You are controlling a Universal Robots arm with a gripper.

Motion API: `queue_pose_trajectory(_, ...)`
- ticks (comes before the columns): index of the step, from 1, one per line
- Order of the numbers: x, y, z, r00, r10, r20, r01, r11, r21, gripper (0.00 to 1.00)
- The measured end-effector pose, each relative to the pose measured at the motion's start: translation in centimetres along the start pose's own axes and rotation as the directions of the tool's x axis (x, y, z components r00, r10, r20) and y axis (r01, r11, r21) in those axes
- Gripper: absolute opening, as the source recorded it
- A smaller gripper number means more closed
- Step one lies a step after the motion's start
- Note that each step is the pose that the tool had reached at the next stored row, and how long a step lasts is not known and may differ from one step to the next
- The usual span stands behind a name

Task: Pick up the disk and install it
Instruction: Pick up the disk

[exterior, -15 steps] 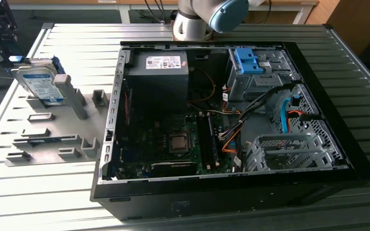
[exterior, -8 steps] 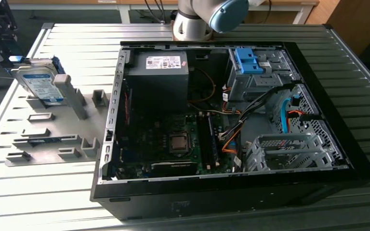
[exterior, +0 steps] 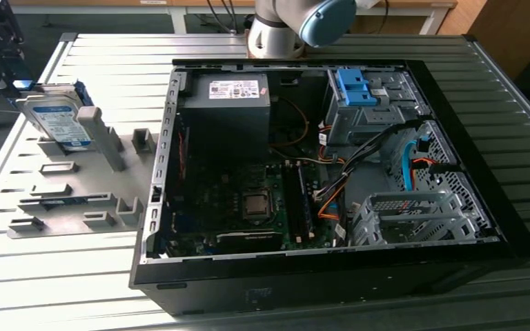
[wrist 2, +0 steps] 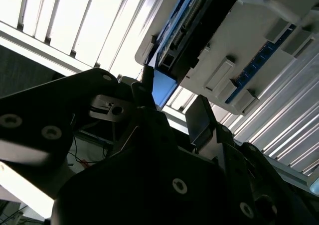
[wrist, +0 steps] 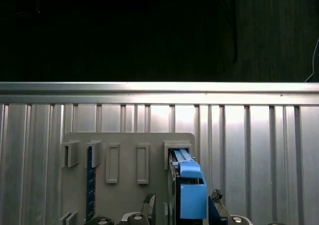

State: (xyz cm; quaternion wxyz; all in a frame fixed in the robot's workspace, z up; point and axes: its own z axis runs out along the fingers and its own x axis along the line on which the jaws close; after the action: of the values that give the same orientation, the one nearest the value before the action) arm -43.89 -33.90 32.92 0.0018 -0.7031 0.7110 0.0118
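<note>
I'll next grab the disk by its blue-framed end to install it in the open computer case.
The disk (exterior: 55,121), silver with a white-and-blue label and a blue frame, stands on edge in a slot of the grey holder plate (exterior: 72,200) at the exterior view's left. In the first wrist view the disk (wrist: 189,190) shows edge-on in its slot, with my gripper (wrist: 182,200) in front of it. The two fingertips (wrist: 149,203) stand apart. In the second wrist view the gripper (wrist 2: 172,98) is open and holds nothing, and the disk's blue end (wrist 2: 194,21) lies right between the fingertips. Part of the arm (exterior: 288,24) shows at the top of the exterior view.
An open computer case (exterior: 159,207) lies on the ribbed metal table (exterior: 63,276) beside the holder plate. Inside are a dark grey box (exterior: 226,117), a bare blue bracket (exterior: 355,86) in the far bay, cables and a metal drive cage (exterior: 413,217).
</note>
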Motion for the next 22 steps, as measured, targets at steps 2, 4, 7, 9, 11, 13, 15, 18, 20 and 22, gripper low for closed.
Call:
queue_pose_trajectory(2, -0.05, 0.03, 0.24, 1.0000, 0.000, 0.0000, 0.000, 1.0000, -0.0001, 0.53)
queue_pose_trajectory(4, -0.12, 0.04, 0.46, 1.0000, 0.000, -0.0001, 0.000, 1.0000, -0.0001, 0.53)
queue_pose_trajectory(7, -0.16, 0.05, 0.80, 1.0000, 0.000, 0.0001, 0.000, 1.0000, -0.0002, 0.53)
queue_pose_trajectory(9, -0.25, 0.09, 1.65, 1.0000, 0.000, 0.0004, 0.000, 1.0000, -0.0002, 0.53)
queue_pose_trajectory(11, -0.27, 0.22, 2.28, 1.0000, 0.000, 0.0004, 0.000, 1.0000, -0.0002, 0.53)
queue_pose_trajectory(13, -0.29, 0.25, 2.62, 1.0000, 0.000, 0.0004, 0.000, 1.0000, -0.0002, 0.53)
queue_pose_trajectory(15, -0.33, 0.27, 2.94, 1.0000, 0.000, 0.0004, 0.000, 1.0000, -0.0002, 0.53)
queue_pose_trajectory(18, -0.36, 0.28, 3.32, 1.0000, 0.000, 0.0004, 0.000, 1.0000, -0.0002, 0.53)
queue_pose_trajectory(20, -0.36, 0.28, 3.35, 1.0000, 0.000, 0.0004, 0.000, 1.0000, -0.0003, 0.53)
queue_pose_trajectory(22, -0.36, 0.28, 3.42, 1.0000, 0.000, 0.0004, 0.000, 1.0000, -0.0002, 0.53)
